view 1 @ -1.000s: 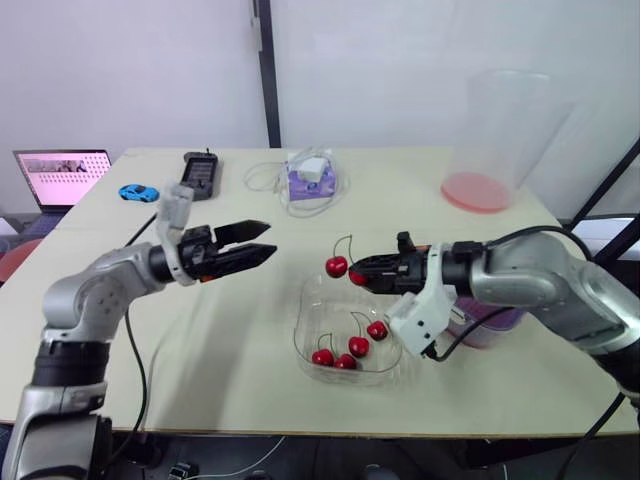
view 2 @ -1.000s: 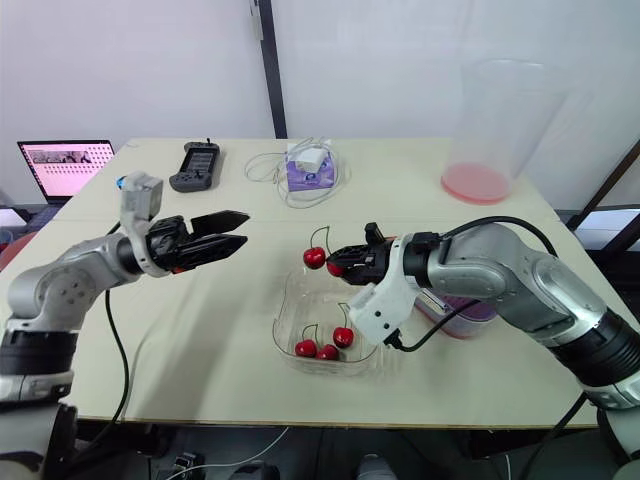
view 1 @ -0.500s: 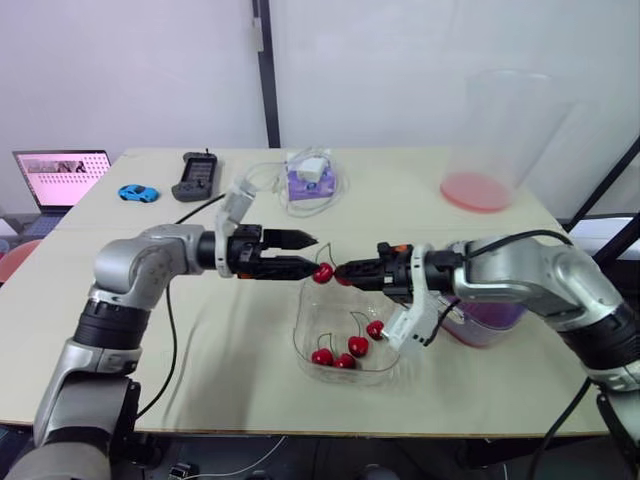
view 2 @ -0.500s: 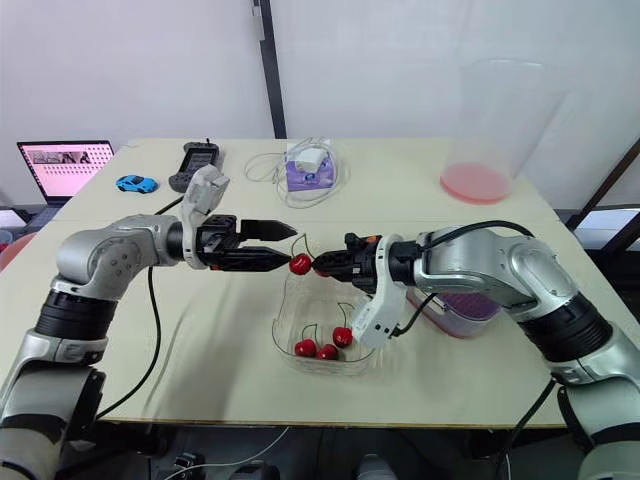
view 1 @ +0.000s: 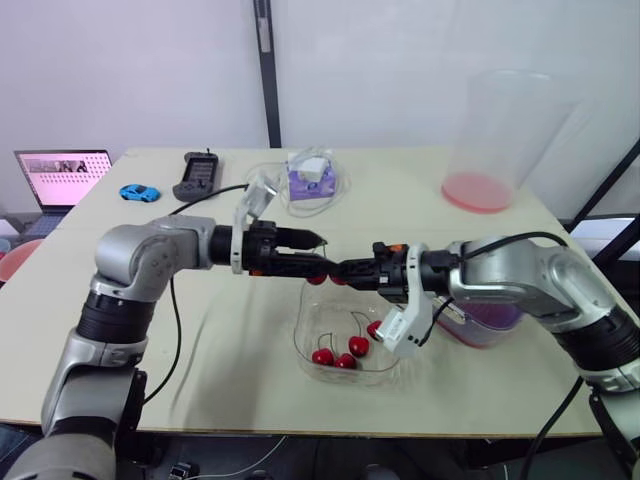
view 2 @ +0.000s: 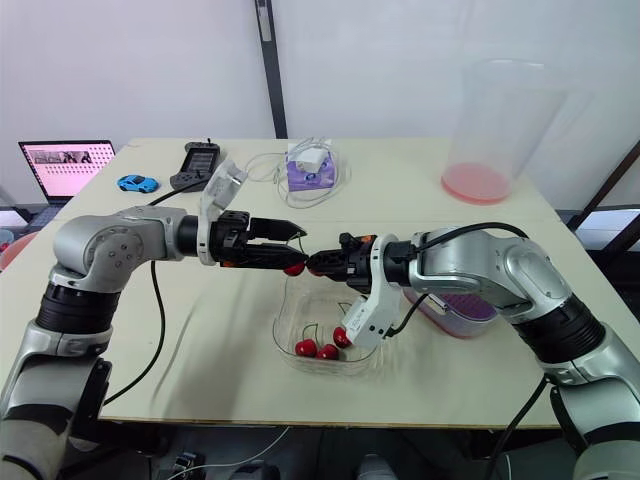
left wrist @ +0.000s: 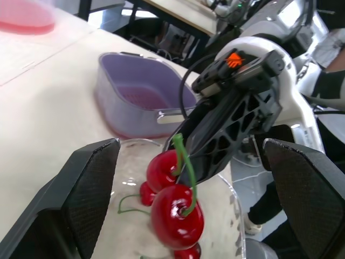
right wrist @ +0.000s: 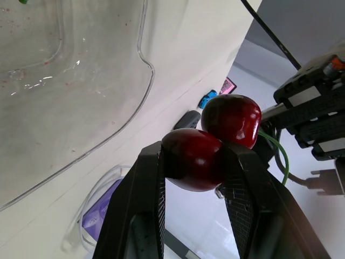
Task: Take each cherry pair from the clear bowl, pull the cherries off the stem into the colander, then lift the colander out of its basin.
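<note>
The cherries are crowded by my right gripper and only the stem's upper bend (view 1: 323, 244) is free, so I should next grab the cherry pair there with my left gripper.
My right gripper (view 1: 343, 271) is shut on one cherry (right wrist: 191, 159) of a stemmed cherry pair (left wrist: 177, 216), holding it just above the far rim of the clear bowl (view 1: 310, 335). The second cherry (right wrist: 232, 120) hangs beside it on the green stem. My left gripper (view 1: 318, 254) is open, and its fingers (left wrist: 89, 189) stand wide on either side of the pair without touching it. Four more cherries (view 1: 358, 346) lie in the bowl. The purple colander (left wrist: 140, 91) sits in its basin on the table's right, partly hidden behind my right arm.
At the table's far left are a laptop (view 1: 62, 175), a blue toy car (view 1: 138, 192) and a black controller (view 1: 195, 175). A purple box with a white cable (view 1: 310, 180) lies at the back middle. A tall clear container with a pink base (view 1: 490, 140) stands back right.
My left arm swung in from the left of the table to the cherry pair, which now sits between its open fingers. My right gripper carried the pair slightly left.
</note>
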`<action>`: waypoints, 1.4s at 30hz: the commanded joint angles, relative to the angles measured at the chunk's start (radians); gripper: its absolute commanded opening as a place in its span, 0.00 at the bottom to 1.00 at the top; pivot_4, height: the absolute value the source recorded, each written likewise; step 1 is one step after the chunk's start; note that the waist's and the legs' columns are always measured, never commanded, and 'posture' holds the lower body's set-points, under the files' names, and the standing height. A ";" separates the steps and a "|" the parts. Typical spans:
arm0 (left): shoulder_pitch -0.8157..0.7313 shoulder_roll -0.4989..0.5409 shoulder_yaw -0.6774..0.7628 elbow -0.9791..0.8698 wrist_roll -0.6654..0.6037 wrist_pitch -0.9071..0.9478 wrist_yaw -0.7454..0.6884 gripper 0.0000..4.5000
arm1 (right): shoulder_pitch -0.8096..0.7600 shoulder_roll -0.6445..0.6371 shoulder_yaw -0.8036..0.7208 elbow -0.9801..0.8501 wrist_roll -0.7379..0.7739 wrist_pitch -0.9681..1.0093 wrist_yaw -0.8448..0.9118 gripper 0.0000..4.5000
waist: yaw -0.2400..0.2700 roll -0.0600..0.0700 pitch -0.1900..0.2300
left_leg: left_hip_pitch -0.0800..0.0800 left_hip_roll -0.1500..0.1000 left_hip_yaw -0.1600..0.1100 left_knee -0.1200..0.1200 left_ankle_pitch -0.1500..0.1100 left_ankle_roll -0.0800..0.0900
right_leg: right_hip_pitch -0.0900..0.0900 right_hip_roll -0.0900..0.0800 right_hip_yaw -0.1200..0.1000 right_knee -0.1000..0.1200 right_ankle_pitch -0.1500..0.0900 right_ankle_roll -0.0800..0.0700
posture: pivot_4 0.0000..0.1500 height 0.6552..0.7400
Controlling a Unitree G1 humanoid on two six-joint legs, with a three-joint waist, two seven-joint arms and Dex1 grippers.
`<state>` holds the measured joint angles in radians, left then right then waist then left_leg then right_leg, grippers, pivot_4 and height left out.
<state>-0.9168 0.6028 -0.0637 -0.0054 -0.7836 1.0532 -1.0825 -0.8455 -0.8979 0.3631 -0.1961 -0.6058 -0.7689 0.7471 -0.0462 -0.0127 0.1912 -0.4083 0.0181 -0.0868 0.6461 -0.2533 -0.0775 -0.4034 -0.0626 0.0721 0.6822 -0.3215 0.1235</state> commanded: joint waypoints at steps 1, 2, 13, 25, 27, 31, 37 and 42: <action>-0.029 -0.024 0.031 -0.020 -0.027 0.015 0.017 1.00 | -0.010 0.010 -0.038 -0.033 0.023 0.010 0.006 0.29 | 0.001 0.000 0.000 | 0.000 0.000 0.000 0.000 0.000 0.000 | 0.000 0.000 0.000 0.000 0.000 0.000 | 1.00 0.92; -0.034 -0.032 0.034 -0.019 -0.032 0.020 0.021 1.00 | -0.011 0.012 -0.038 -0.033 0.025 0.010 0.007 0.29 | 0.001 0.000 0.000 | 0.000 0.000 0.000 0.000 0.000 0.000 | 0.000 0.000 0.000 0.000 0.000 0.000 | 1.00 0.92; -0.040 -0.052 0.020 -0.010 -0.020 0.030 0.032 0.59 | -0.009 0.012 -0.046 -0.044 0.035 0.028 0.029 0.29 | 0.000 0.000 0.000 | 0.000 0.000 0.000 0.000 0.001 -0.001 | 0.000 0.000 0.000 0.000 0.000 0.000 | 1.00 0.92; -0.052 -0.079 0.037 0.008 -0.017 0.001 0.044 0.01 | 0.019 -0.006 -0.049 -0.065 0.089 0.028 0.081 0.29 | 0.000 0.000 0.000 | 0.000 0.000 0.000 0.000 0.001 -0.001 | 0.000 0.000 0.000 0.000 0.000 0.000 | 1.00 0.92; -0.053 -0.079 0.035 0.011 -0.014 0.000 0.040 0.01 | 0.019 -0.005 -0.050 -0.065 0.095 0.031 0.089 0.29 | -0.002 0.000 0.000 | 0.000 0.000 0.000 0.000 0.001 -0.001 | 0.000 0.000 0.000 0.000 0.000 0.000 | 1.00 0.92; -0.047 -0.077 0.031 0.009 -0.014 -0.005 0.032 0.00 | 0.024 -0.010 -0.061 -0.079 0.259 0.166 0.190 0.45 | 0.000 0.000 0.000 | 0.000 0.000 0.000 0.000 0.001 -0.001 | 0.000 0.000 0.000 0.000 0.000 0.000 | 1.00 0.92; -0.038 -0.076 0.029 0.015 -0.003 -0.034 0.026 0.00 | 0.056 -0.053 -0.127 -0.133 0.400 0.261 0.245 0.99 | 0.001 0.000 0.000 | 0.000 0.000 0.000 0.001 0.000 -0.001 | 0.000 0.000 0.000 0.000 0.000 0.000 | 1.00 0.92; -0.019 -0.080 0.048 0.017 -0.003 -0.095 0.000 0.00 | 0.151 -0.086 -0.242 -0.304 0.772 0.799 0.327 0.99 | 0.001 0.000 0.000 | 0.000 0.000 0.000 0.001 0.000 0.000 | 0.001 0.000 0.000 0.000 0.000 0.000 | 1.00 0.92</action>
<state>-0.9324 0.5187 -0.0479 0.0293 -0.7805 0.9883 -1.0678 -0.6893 -0.9686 0.1747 -0.4401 0.0631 -0.1085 1.0595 -0.0450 -0.0128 0.1912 -0.4083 0.0179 -0.0875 0.6472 -0.2537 -0.0768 -0.4022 -0.0630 0.0720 0.6825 -0.3215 0.1235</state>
